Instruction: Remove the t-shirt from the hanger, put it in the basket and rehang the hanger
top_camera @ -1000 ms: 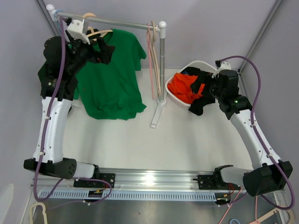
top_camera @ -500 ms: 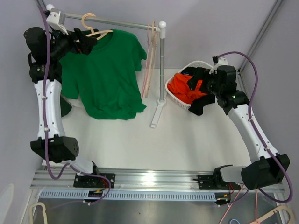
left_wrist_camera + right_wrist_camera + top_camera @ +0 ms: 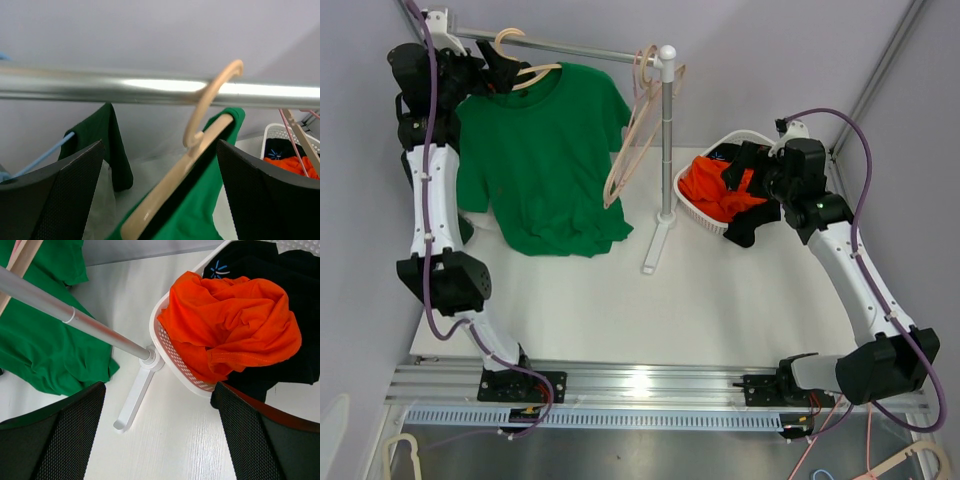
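Observation:
It isn't time to close yet: my fingers are short of the base of the hanger's hook. My left gripper should move about 3 cm to the right toward the base of the hook first, then close on the hanger.
The green t-shirt point(image 3: 545, 165) hangs on a beige hanger point(image 3: 528, 72) hooked over the metal rail point(image 3: 580, 48). My left gripper point(image 3: 503, 78) is up at the rail, at the shirt's collar. In the left wrist view the left gripper point(image 3: 160, 150) is open, with the hanger point(image 3: 170, 192) and the t-shirt's neck point(image 3: 205, 210) between its fingers, untouched. My right gripper point(image 3: 738, 195) is open and empty, hovering beside the basket. In the right wrist view the right gripper point(image 3: 159, 390) is above bare table, and the t-shirt's hem point(image 3: 45, 350) shows at the left.
Several empty hangers point(image 3: 638, 120) hang tilted at the rail's right end, by the rack post point(image 3: 667, 130). A white basket point(image 3: 695, 205) holds an orange garment point(image 3: 230, 325) and a black one point(image 3: 280, 270). The rack's foot point(image 3: 132, 405) lies on the white table.
My left arm has swung back and to the left, keeping its gripper at the hanger. The empty hangers at the rail's right end have swung out to the left. The right arm has hardly moved.

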